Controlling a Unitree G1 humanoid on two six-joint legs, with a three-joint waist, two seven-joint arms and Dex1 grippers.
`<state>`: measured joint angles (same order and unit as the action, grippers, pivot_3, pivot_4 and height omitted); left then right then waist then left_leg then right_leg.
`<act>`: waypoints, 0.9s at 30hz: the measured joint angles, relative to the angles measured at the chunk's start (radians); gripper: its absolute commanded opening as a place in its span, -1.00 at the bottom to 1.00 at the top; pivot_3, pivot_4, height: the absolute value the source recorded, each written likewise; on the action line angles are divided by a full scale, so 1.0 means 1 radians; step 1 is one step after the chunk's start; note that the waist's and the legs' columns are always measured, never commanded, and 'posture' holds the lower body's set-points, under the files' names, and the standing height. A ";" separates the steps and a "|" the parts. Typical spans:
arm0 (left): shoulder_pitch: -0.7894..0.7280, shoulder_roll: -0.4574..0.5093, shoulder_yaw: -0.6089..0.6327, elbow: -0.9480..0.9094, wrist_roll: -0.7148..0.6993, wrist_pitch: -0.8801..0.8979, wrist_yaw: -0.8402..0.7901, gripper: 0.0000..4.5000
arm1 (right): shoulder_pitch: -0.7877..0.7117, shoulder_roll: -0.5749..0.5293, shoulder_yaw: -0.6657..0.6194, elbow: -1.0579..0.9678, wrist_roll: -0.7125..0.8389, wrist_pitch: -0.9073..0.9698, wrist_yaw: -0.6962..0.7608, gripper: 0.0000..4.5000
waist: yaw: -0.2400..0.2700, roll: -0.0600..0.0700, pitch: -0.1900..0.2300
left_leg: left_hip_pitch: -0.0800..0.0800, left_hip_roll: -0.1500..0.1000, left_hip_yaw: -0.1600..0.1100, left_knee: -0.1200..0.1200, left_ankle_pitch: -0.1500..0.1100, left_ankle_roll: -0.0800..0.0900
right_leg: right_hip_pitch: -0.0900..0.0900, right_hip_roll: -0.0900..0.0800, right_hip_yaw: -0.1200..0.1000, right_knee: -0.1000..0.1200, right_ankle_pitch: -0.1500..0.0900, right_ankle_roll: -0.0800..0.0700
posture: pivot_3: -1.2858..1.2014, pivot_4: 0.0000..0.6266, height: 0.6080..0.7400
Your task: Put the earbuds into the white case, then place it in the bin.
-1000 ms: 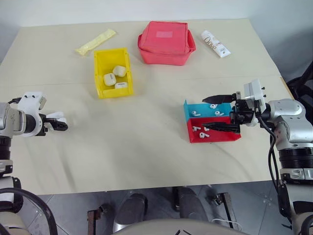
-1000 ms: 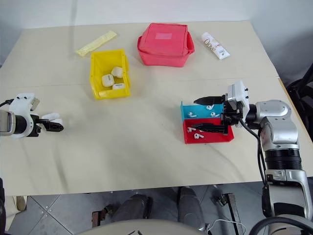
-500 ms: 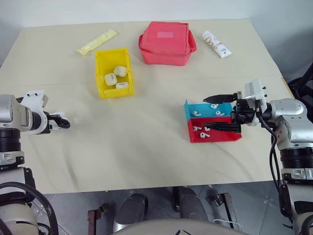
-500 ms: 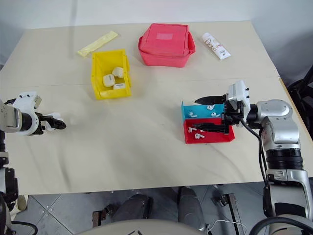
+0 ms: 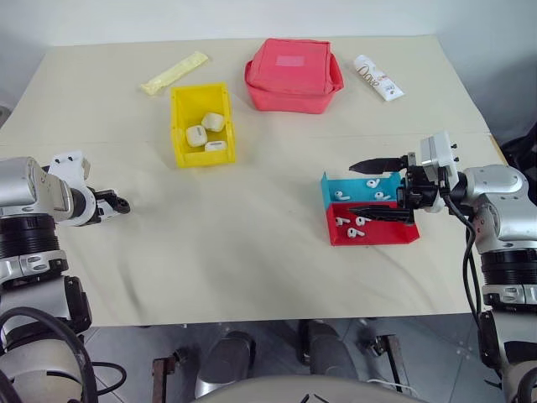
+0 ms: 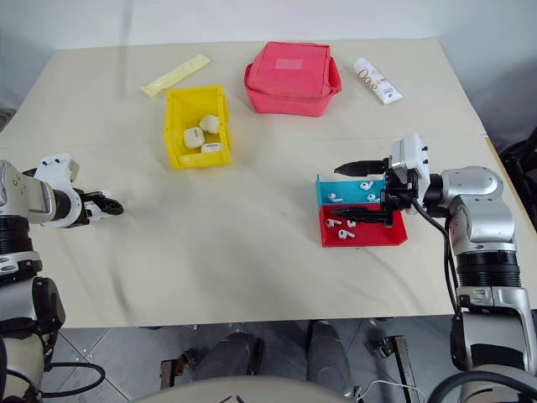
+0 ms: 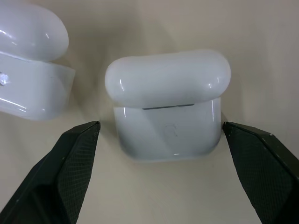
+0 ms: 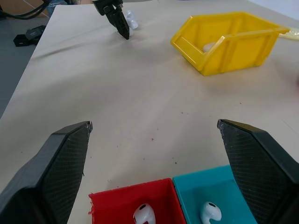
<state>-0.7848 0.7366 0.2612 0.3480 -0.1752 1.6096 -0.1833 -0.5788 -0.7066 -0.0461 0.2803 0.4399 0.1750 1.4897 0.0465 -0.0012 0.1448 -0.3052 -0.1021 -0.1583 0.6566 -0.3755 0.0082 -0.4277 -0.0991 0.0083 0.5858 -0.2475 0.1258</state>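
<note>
The fingers of the robot's left gripper are beside the white case's lower sides on the tabletop. The left gripper would hold the white case if it closed now, so it will close.
My left gripper [image 7: 161, 126] is open and straddles an open white case [image 7: 168, 93] on the table, with a gap on each side. A second white case [image 7: 28, 60] lies just beside it. In the head views the left gripper [image 5: 116, 204] is at the table's left edge. My right gripper [image 5: 373, 189] hangs open over a blue tray [image 5: 329, 186] and a red tray [image 5: 394, 235]. Several earbuds [image 5: 340, 221] lie in these trays. The yellow bin [image 5: 179, 134] stands at the back left, apart from both grippers.
Three white cases [image 5: 205, 133] lie inside the bin. A red zip pouch [image 5: 292, 71] sits at the back centre, a yellow packet [image 5: 174, 71] to its left and a white tube [image 5: 377, 75] to its right.
The left wrist has rolled and the hand has edged slightly inward over the case. The whole picture has shifted with the camera. The right arm has kept still.
</note>
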 measured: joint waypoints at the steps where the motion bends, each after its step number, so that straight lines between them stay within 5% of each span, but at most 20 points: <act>1: -0.001 -0.007 0.005 0.000 0.002 0.000 0.006 0.99 | 0.000 0.000 0.000 0.000 0.000 0.000 0.000 1.00 | 0.002 0.000 0.000 | 0.000 0.000 0.000 0.000 0.000 0.000 | 0.000 0.000 0.000 0.000 0.000 0.000 | 0.03 -0.52 1.00; 11: -0.018 -0.032 0.035 0.014 0.014 0.002 0.040 0.99 | 0.002 0.000 0.000 -0.001 0.000 0.000 -0.001 1.00 | 0.007 0.001 -0.001 | 0.000 -0.001 0.000 0.001 0.000 0.000 | 0.000 -0.001 0.000 0.001 0.000 0.000 | 0.03 -0.52 1.00; 18: -0.027 -0.040 0.028 0.019 0.015 0.001 0.039 0.23 | 0.006 0.000 0.000 -0.004 0.000 0.000 -0.005 1.00 | 0.003 0.002 -0.001 | 0.001 0.000 0.000 0.000 0.000 0.000 | 0.000 0.000 0.000 0.001 0.000 0.000 | 0.03 -0.52 1.00; 25: 0.095 0.002 -0.024 -0.135 -0.023 -0.062 -0.048 0.23 | 0.028 -0.025 -0.005 -0.036 0.001 0.002 -0.020 1.00 | -0.002 0.002 -0.001 | 0.000 0.000 0.000 -0.001 0.000 -0.001 | 0.000 0.000 0.001 0.000 0.000 0.000 | 0.03 -0.52 1.00; 27: 0.199 0.029 -0.042 -0.227 -0.036 -0.200 -0.125 0.23 | 0.044 -0.033 -0.013 -0.061 0.004 0.007 -0.028 1.00 | -0.004 0.002 -0.001 | 0.000 0.001 0.001 -0.002 0.000 -0.001 | 0.000 0.000 0.001 -0.001 0.000 0.000 | 0.03 -0.52 1.00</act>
<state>-0.5854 0.7658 0.2196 0.1206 -0.2114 1.4094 -0.3086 -0.5346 -0.7399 -0.0589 0.2196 0.4443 0.1818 1.4619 0.0427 0.0006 0.1439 -0.3053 -0.1007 -0.1574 0.6550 -0.3753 0.0075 -0.4282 -0.0996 0.0093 0.5847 -0.2475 0.1259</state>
